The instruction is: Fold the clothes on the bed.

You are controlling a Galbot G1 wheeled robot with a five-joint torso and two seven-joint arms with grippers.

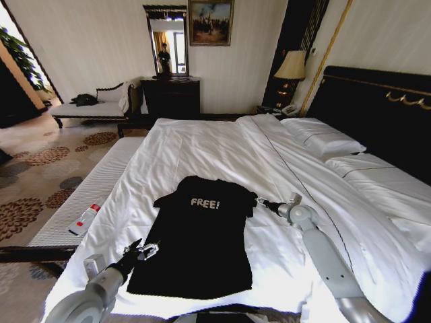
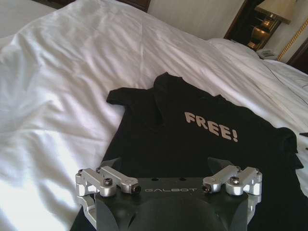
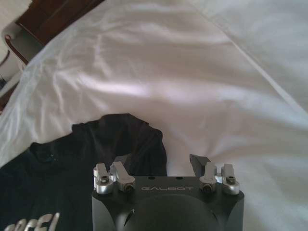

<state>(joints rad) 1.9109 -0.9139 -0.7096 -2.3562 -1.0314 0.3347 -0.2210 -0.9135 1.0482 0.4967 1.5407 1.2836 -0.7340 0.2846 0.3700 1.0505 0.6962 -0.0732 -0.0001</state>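
I will next pick up the black T-shirt by its crumpled sleeve with my right gripper, to fold the sleeve in toward the "FREE!" lettering (image 1: pixel 205 203) (image 3: pixel 34 224).
The clothes are one black T-shirt (image 1: pixel 202 235) with white "FREE!" lettering, spread flat and face up on the white duvet of the bed (image 1: pixel 202 145). My left gripper (image 1: pixel 142 252) is open at the shirt's lower left edge. In the left wrist view the shirt (image 2: pixel 192 139) stretches away from the open left gripper (image 2: pixel 166 166). My right gripper (image 1: pixel 260 201) is open at the shirt's right sleeve. The right wrist view has the right gripper (image 3: pixel 161 161) low over the duvet, one of its fingers (image 3: pixel 122 161) on the crumpled sleeve (image 3: pixel 130 139).
Pillows (image 1: pixel 323 138) and a dark headboard (image 1: pixel 377 108) lie to the right. A padded bench (image 1: pixel 87 195) runs along the bed's left side, with a white and red bottle (image 1: pixel 84 219) on it. A chaise (image 1: pixel 94 104), a dresser (image 1: pixel 172 94) and a lamp (image 1: pixel 291 65) stand farther back.
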